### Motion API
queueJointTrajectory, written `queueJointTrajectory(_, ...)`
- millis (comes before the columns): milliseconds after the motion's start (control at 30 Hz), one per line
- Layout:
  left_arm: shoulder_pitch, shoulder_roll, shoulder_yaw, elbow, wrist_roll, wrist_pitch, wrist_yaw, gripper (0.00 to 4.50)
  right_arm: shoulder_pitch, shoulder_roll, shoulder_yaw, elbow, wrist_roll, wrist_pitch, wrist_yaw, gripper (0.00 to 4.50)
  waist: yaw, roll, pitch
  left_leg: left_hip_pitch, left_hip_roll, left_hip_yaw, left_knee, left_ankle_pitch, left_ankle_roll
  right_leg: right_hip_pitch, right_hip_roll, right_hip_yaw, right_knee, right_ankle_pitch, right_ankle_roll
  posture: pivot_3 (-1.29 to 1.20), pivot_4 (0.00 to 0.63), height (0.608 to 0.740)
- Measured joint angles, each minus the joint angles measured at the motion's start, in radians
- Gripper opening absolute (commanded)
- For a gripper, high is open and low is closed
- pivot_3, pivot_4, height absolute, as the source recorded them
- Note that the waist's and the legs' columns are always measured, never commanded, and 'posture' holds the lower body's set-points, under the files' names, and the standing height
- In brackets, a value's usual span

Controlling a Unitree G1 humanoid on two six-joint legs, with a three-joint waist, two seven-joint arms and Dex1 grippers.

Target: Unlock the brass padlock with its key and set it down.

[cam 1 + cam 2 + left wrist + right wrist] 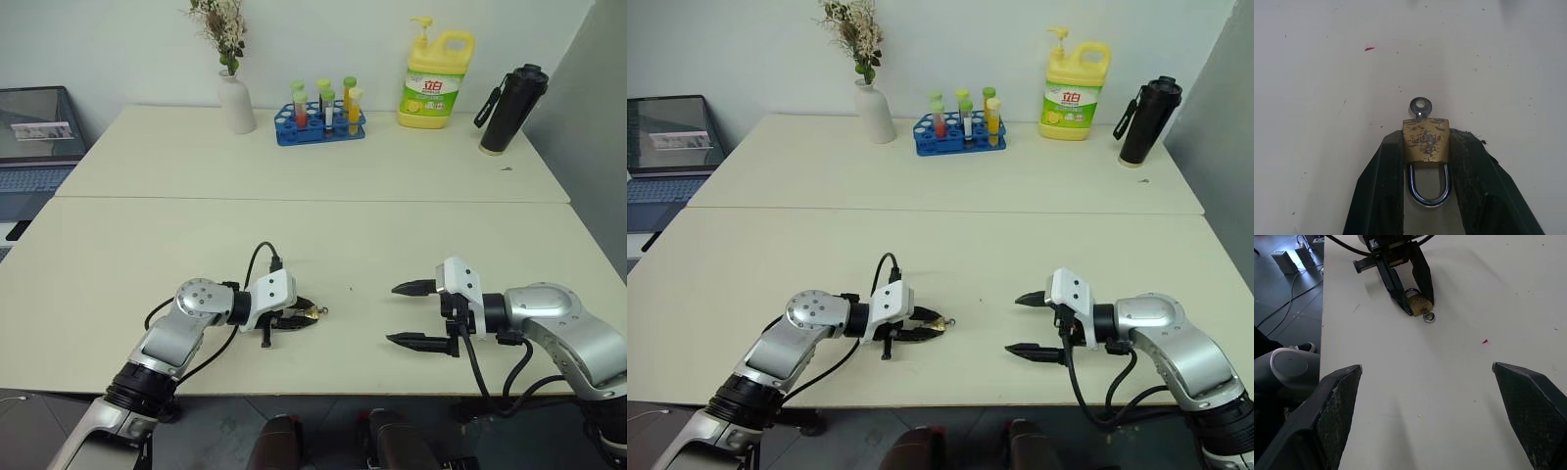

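Observation:
I will next grip the padlock [1418,304] by its brass body with my right gripper, to hold it while my left gripper opens the silver shackle.
The brass padlock [1426,142] lies on the white table [323,235] near its front edge, and my left gripper [302,315] is shut on it, one finger pressed against each side of its yellow body. Its silver shackle loop [1429,191] sits back between the fingers. The key [1421,106] is in the lock's bottom, and its round silver head sticks out past the fingertips. Across a gap of bare table to the right, my right gripper [394,313] hangs open and empty, pointing toward the padlock [1418,302] and the key [1428,317].
Along the table's far edge stand a white vase with dried flowers [235,98], a blue rack of test tubes [320,122], a yellow detergent bottle [436,83] and a black flask [512,108]. A laptop [34,137] sits off the table to the left.

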State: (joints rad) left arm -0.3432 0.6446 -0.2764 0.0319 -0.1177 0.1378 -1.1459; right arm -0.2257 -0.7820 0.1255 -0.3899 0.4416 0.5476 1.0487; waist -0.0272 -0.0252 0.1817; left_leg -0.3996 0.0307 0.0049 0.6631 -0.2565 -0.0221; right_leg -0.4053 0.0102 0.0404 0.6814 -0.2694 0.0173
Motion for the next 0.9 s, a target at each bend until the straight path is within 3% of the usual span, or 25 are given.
queueJointTrajectory(167,0.006,-0.009,0.003,-0.053,-0.002,-0.058,0.0,0.97,0.002,0.002,-0.03,0.006,-0.01,-0.027,-0.018,4.5,0.0,0.0,0.0,0.0,0.0,0.0,0.0,0.0,0.0,0.0,0.0,0.0,0.0,0.0,0.0,0.0,0.15,0.74)
queueJointTrajectory(433,-0.127,-0.083,0.015,-0.156,-0.031,-0.205,0.021,0.97,0.016,0.015,-0.106,0.049,-0.015,-0.068,-0.049,4.5,0.003,0.0,0.0,-0.001,-0.001,0.0,0.0,0.0,0.0,0.0,0.0,0.0,0.0,0.0,0.0,0.0,0.15,0.74)
queueJointTrajectory(700,-0.142,-0.082,0.013,-0.057,0.144,-0.619,0.112,0.97,0.02,-0.002,-0.124,0.021,0.079,0.042,-0.047,4.5,-0.001,0.0,0.0,0.0,0.0,0.0,0.0,0.0,0.0,0.0,0.002,0.001,0.0,0.003,-0.004,0.0,0.15,0.74)
queueJointTrajectory(900,-0.174,-0.078,0.021,0.103,0.363,-1.005,0.317,0.97,-0.01,0.066,-0.128,0.006,0.153,0.124,-0.09,4.5,-0.001,0.0,0.0,0.0,0.0,0.001,0.0,0.0,0.0,0.0,0.001,0.001,0.0,0.003,-0.004,0.0,0.15,0.74)
